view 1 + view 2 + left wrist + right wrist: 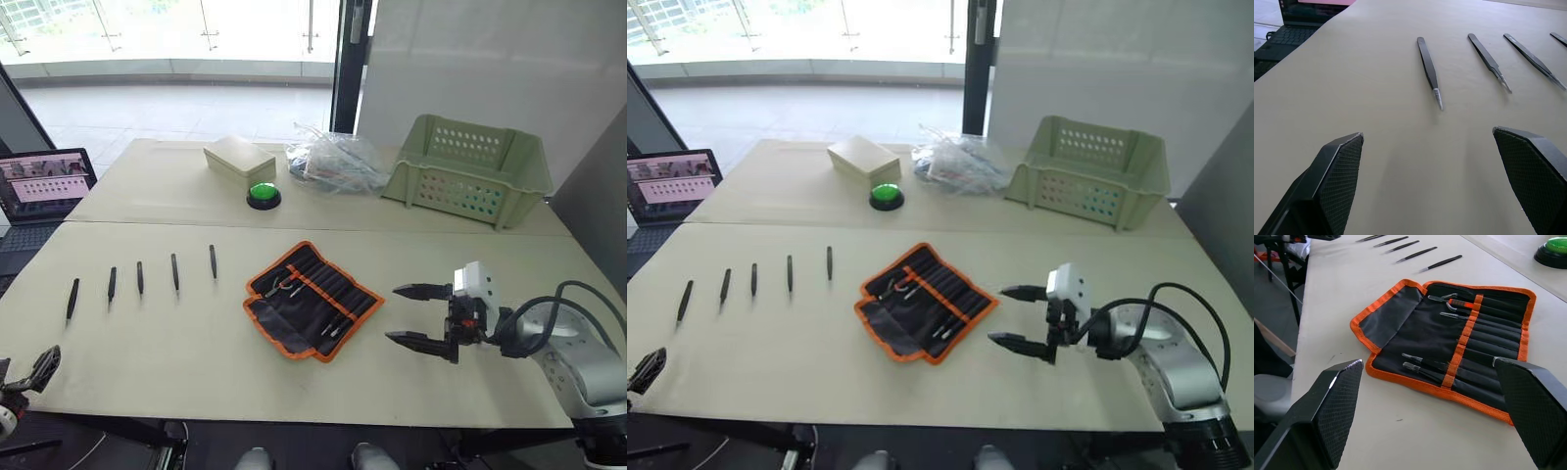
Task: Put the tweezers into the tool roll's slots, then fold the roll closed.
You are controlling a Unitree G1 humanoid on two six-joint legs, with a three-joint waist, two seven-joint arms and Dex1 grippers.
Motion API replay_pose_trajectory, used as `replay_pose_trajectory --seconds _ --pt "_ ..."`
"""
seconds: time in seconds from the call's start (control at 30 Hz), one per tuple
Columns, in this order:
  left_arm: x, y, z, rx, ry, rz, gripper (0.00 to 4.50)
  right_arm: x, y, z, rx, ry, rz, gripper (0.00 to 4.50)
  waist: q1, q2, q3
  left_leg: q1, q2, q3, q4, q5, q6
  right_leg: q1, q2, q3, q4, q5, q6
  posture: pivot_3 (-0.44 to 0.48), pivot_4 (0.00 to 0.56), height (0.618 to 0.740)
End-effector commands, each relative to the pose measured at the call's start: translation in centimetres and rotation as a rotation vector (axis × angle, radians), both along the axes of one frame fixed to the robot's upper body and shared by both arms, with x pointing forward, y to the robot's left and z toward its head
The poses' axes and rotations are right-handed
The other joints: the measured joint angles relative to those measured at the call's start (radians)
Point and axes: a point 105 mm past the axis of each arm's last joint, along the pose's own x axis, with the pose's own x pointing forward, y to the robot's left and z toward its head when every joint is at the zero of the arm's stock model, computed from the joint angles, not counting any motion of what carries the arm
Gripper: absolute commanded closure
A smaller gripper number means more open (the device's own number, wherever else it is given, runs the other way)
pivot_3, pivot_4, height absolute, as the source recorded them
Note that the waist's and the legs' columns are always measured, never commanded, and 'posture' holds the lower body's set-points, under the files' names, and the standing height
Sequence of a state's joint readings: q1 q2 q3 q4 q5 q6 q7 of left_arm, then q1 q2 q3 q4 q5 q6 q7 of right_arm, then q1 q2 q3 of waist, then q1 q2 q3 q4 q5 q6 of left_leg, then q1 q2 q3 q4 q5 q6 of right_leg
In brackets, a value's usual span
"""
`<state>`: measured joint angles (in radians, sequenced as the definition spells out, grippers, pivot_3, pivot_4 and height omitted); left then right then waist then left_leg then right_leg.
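Note:
The tweezers should be reached by my left gripper and grabbed by the dark arms, so that their blunt joined end stays free to go into a slot.
Several thin black tweezers (140,278) lie in a row on the table's left half, points toward me; the nearest shows ahead of my left gripper as tweezers (1429,71). The tool roll (312,301) lies unfolded at the centre, black with orange trim. Its slots (1493,333) hold a small orange-handled tool and a few dark slim tools. My right gripper (419,315) hovers open just right of the roll, pointing at it. At the front left table edge, short of the tweezers, my left gripper (29,377) is open and empty.
Along the back of the table stand a green basket (470,171), a crumpled plastic bag (333,162), a beige box (239,158) and a green push button (264,195). A laptop (44,186) sits off the table's left side.

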<state>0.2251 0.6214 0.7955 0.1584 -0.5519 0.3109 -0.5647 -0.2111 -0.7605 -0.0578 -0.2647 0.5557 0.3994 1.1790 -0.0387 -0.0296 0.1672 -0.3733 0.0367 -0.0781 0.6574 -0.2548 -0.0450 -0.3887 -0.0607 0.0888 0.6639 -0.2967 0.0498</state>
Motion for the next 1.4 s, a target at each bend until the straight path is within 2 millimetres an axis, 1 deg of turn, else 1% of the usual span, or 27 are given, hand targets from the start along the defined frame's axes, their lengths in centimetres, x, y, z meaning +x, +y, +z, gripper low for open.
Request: replay_pose_trajectory --seconds 0.03,0.13,0.2,0.27,0.37,0.47,0.53,0.63,0.8,0.87,0.93,1.1,1.27,1.4 --pt "1.2 0.6 0.4 0.030 0.015 0.008 0.01 -0.5 0.7 1.6 0.020 -0.041 0.043 0.00 -0.004 0.000 0.000 0.000 0.000 0.000 0.000 0.000 0.000 0.000 0.000 0.000 0.000 0.000 0.000 0.000 0.150 0.713" --pt "2.3 1.0 -0.1 0.037 0.044 0.004 0.01 -0.6 0.8 1.5 0.027 -0.035 0.036 0.00 -0.006 0.000 0.000 0.000 0.000 0.000 0.000 0.000 0.000 0.000 0.001 0.000 0.000 0.000 0.000 0.000 0.150 0.713" --pt "3.3 1.1 -0.5 0.042 0.068 -0.006 0.01 -0.7 0.7 0.9 0.026 -0.024 0.018 0.00 -0.004 0.000 0.000 0.000 0.000 0.000 0.000 0.000 0.000 0.000 0.000 0.000 0.000 0.000 0.000 0.000 0.150 0.713" --pt "4.1 1.2 -0.8 0.018 0.079 -0.005 0.01 -0.8 0.6 0.5 0.023 -0.019 0.009 0.00 -0.002 0.000 0.000 0.000 0.000 0.000 0.000 0.000 0.000 0.000 0.000 -0.001 0.000 0.000 0.000 0.000 0.150 0.713" --pt "5.5 1.5 -2.1 -0.050 0.103 0.006 0.01 -1.1 0.3 -0.6 0.042 0.001 -0.022 0.00 0.007 0.001 0.000 0.000 -0.001 -0.001 0.000 0.000 0.000 0.000 0.000 -0.001 0.001 0.000 0.000 0.000 0.150 0.713" --pt "6.2 1.4 -2.6 -0.078 0.106 0.001 0.01 -1.3 0.1 -1.3 0.033 0.001 -0.026 0.00 0.010 0.007 -0.001 0.001 -0.001 -0.001 0.000 0.000 0.000 0.000 0.000 -0.001 0.001 0.000 0.000 0.000 0.150 0.713" --pt "7.0 0.9 -3.2 -0.083 0.119 -0.022 0.57 -1.4 -0.1 -1.6 0.045 0.012 -0.038 0.00 0.009 0.010 -0.002 0.001 -0.001 -0.001 0.000 0.000 0.000 0.000 0.000 -0.001 0.001 0.000 0.000 0.000 0.150 0.713" --pt "8.1 0.4 -3.6 -0.089 0.128 -0.040 1.46 -1.5 -0.3 -1.9 0.051 0.022 -0.045 0.00 0.023 0.013 -0.002 0.002 -0.001 -0.001 0.000 0.000 0.000 0.001 0.000 -0.002 0.002 0.000 0.000 0.000 0.150 0.713" --pt "9.0 0.3 -3.7 -0.080 0.128 -0.047 3.18 -1.4 -0.5 -1.8 0.050 0.016 -0.050 0.00 0.037 0.015 -0.002 0.001 -0.003 -0.001 0.000 0.000 0.000 0.002 -0.001 -0.002 0.002 0.000 0.000 0.000 0.150 0.713" --pt "9.3 0.2 -3.6 -0.076 0.119 -0.058 3.75 -1.4 -0.5 -1.7 0.050 0.013 -0.053 0.00 0.041 0.015 -0.002 0.001 -0.003 -0.001 0.000 0.000 0.000 0.002 -0.001 -0.001 0.001 0.000 0.001 0.000 0.150 0.713" --pt "9.6 0.0 -3.5 -0.068 0.116 -0.067 4.48 -1.3 -0.6 -1.8 0.048 0.012 -0.056 0.00 0.042 0.015 -0.002 0.001 -0.003 -0.001 0.000 0.000 0.000 0.002 -0.001 -0.001 0.001 0.000 0.001 0.000 0.150 0.713" --pt "9.7 0.2 -2.9 -0.049 0.091 -0.074 4.48 -1.3 -0.7 -1.9 0.047 0.011 -0.066 0.00 0.042 0.015 -0.002 0.001 -0.003 -0.001 0.000 0.000 0.000 0.001 -0.001 -0.001 0.001 0.000 0.001 0.000 0.150 0.713" --pt "9.4 0.8 -0.9 0.015 0.037 -0.079 4.48 -1.2 -0.8 -2.1 0.047 0.014 -0.081 0.00 0.038 0.014 -0.002 0.001 -0.003 -0.001 0.000 0.000 0.000 0.001 -0.001 -0.002 0.001 0.000 0.001 0.000 0.150 0.713" --pt "8.8 1.1 0.6 0.065 0.006 -0.084 4.48 -1.0 -0.7 -2.1 0.057 0.024 -0.096 0.00 0.025 0.012 -0.001 0.000 -0.002 -0.002 0.000 0.000 0.000 0.001 -0.001 -0.002 0.001 0.000 0.001 0.000 0.150 0.713"
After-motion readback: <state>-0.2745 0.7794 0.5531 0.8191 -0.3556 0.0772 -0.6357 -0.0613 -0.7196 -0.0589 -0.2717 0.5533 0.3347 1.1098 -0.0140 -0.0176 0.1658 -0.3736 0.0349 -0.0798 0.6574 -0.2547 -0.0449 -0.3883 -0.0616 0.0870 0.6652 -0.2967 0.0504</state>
